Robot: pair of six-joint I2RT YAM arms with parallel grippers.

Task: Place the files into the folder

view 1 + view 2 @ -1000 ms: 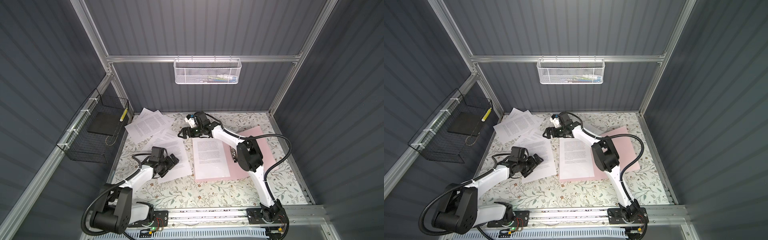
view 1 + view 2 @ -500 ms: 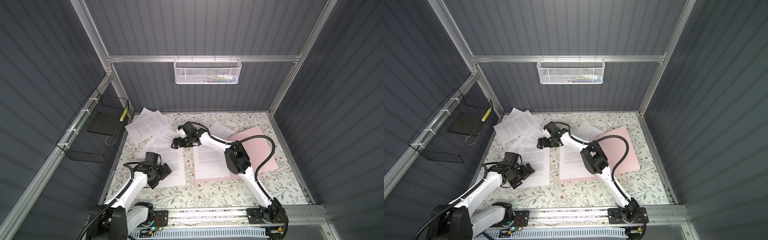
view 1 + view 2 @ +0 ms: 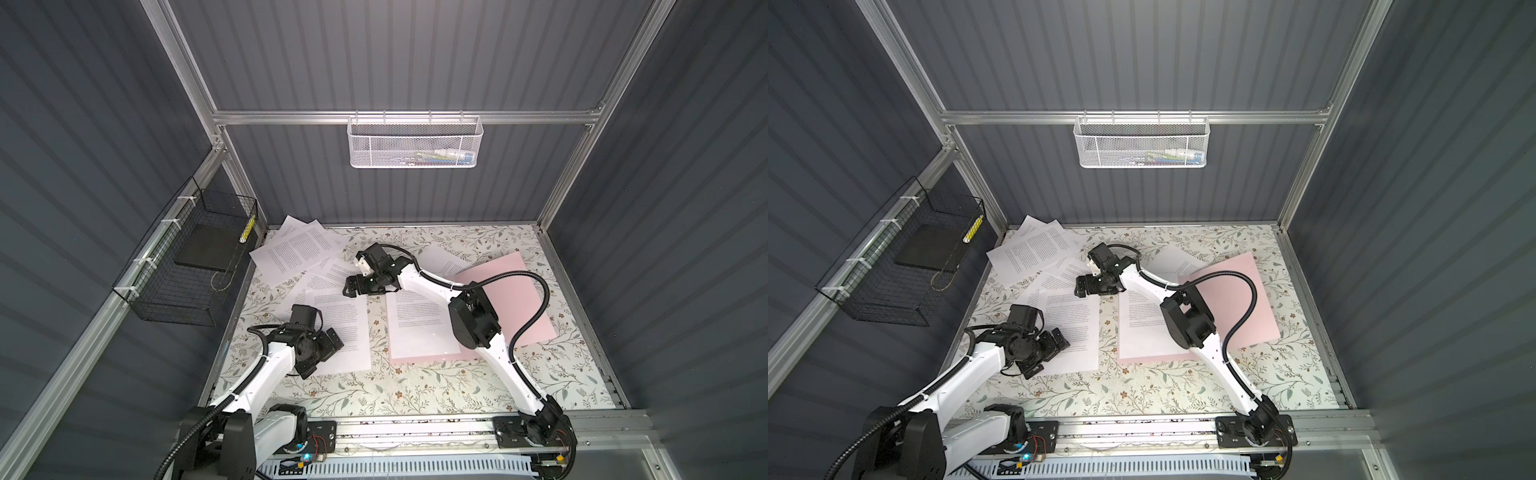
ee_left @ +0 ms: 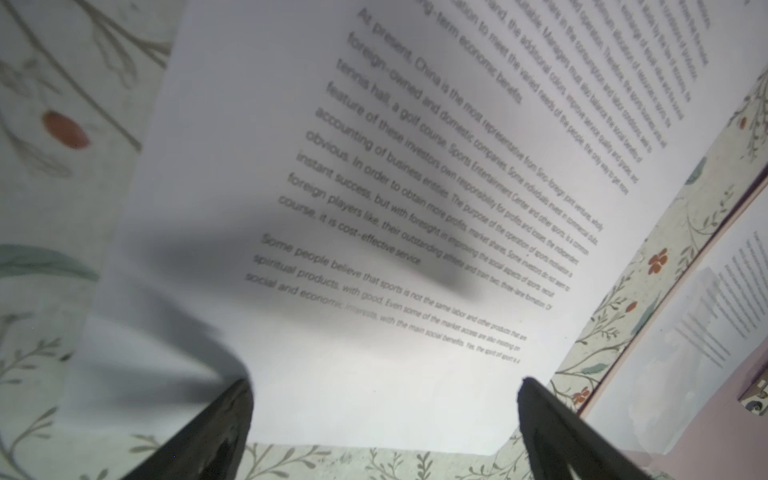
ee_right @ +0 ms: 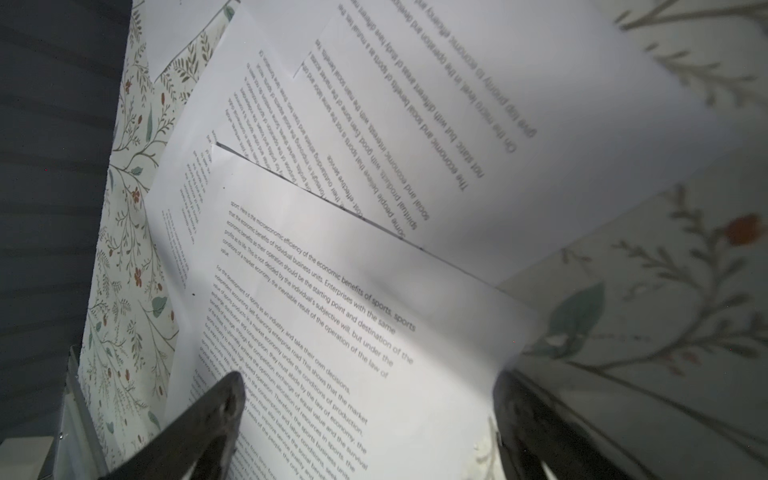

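Next, my right gripper reaches the flat sheet and pinches its folder-facing edge around the middle. This leaves the opposite edge free to lay into the folder [image 3: 511, 291].
The pale pink folder [image 3: 511, 291] [image 3: 1237, 299] lies open on the right, with one printed sheet [image 3: 419, 328] [image 3: 1142, 328] on its left half. Another of the files [image 3: 345, 328] [image 3: 1075, 328] lies flat to its left. My left gripper [image 3: 322, 355] [image 3: 1048, 353] [image 4: 384, 384] hovers open over that sheet's [image 4: 374, 166] near left corner. My right gripper [image 3: 353, 286] [image 3: 1084, 286] [image 5: 370, 376] is open above its [image 5: 332, 291] far edge. More files [image 3: 299, 249] [image 3: 1034, 249] [image 5: 415, 104] overlap at the back left.
A black wire basket [image 3: 166, 299] on the left wall holds a dark slab [image 3: 203, 249]. A white mesh basket [image 3: 415, 143] hangs on the back wall. One more sheet [image 3: 440, 259] lies behind the right arm. A metal rail [image 3: 415, 428] runs along the front.
The right gripper has swung left and nearer, off the folder to the middle sheet's far edge. The left gripper has drawn back toward the front; the middle sheet now lies straight instead of tilted.
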